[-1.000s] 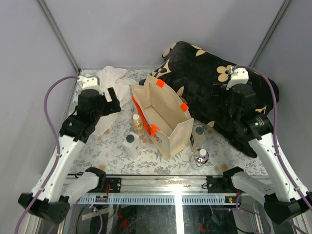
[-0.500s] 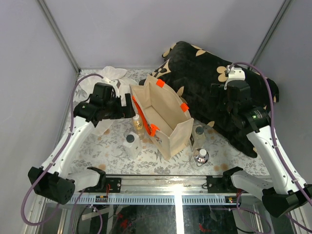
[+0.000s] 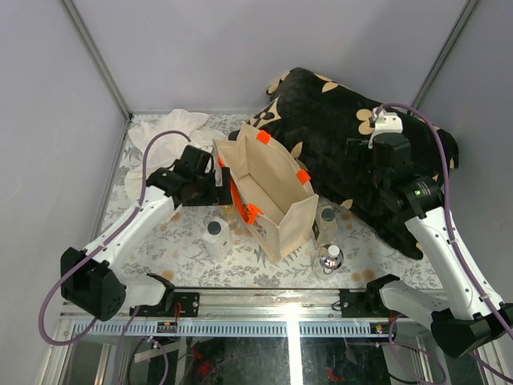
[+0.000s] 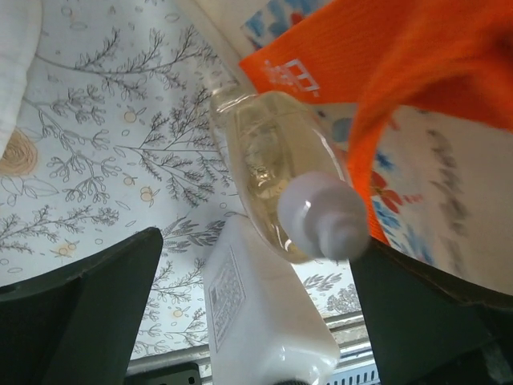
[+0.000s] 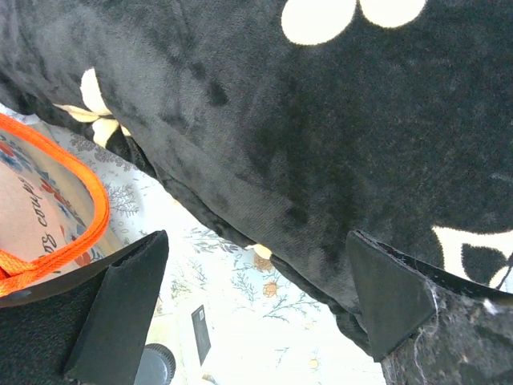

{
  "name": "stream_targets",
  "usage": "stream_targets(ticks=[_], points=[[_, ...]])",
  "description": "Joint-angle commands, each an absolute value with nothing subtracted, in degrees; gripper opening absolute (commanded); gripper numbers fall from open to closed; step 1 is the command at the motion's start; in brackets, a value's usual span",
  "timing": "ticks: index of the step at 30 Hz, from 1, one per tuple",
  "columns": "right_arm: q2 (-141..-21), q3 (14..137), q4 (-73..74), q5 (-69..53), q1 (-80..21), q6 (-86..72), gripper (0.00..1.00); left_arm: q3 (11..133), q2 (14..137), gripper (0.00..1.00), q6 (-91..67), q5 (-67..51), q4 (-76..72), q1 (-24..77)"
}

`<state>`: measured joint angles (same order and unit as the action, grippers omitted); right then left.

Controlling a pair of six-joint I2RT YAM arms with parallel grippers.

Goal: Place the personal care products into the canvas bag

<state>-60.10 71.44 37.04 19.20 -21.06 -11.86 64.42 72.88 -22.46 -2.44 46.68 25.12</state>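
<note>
I need to grab the amber-liquid bottle [image 4: 268, 164] by its body's sides with my left gripper next, so its base stays free to stand in the bag.
The canvas bag [image 3: 268, 192] stands open mid-table, beige with orange handles [image 4: 425, 72]. My left gripper [image 3: 215, 187] is open against the bag's left side. In the left wrist view its jaws [image 4: 256, 245] stand wide apart just above the amber-liquid bottle [image 4: 268, 164] and its white cap [image 4: 325, 218], touching nothing. The whitish bottle with the dark cap [image 3: 216, 238] stands just in front [image 4: 264, 321]. The clear tall bottle [image 3: 326, 220] and the squat round one [image 3: 331, 257] stand right of the bag. My right gripper [image 3: 361, 170] is open and empty over the cushion [image 5: 256, 241].
A black cushion with cream flowers [image 3: 353, 136] fills the back right [image 5: 321, 120], close to the bag. A white cloth [image 3: 172, 128] lies at the back left. Grey walls close in the sides. A metal rail [image 3: 280, 303] runs along the near edge.
My left arm has swung right and down, from over the white cloth to the bag's left side above the amber bottle. My right arm shifted slightly, then held still.
</note>
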Motion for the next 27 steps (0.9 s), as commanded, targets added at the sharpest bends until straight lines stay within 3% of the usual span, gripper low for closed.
stream_targets(ticks=[1,11,24,27], points=[[-58.5,71.2,36.3,21.3,-21.1,-10.3,1.0,61.5,75.1,1.0,-26.0,3.0,42.0,26.3],[-58.2,70.0,36.1,22.1,-21.1,-9.7,1.0,58.8,78.2,0.96,-28.6,2.3,33.1,26.5],[-58.2,69.7,35.6,23.1,-21.1,-8.6,1.0,58.6,77.1,0.03,-28.4,4.4,37.5,26.6],[-58.4,69.7,35.6,23.0,-21.2,-8.6,1.0,58.4,74.3,0.0,-27.7,6.1,40.7,26.6]])
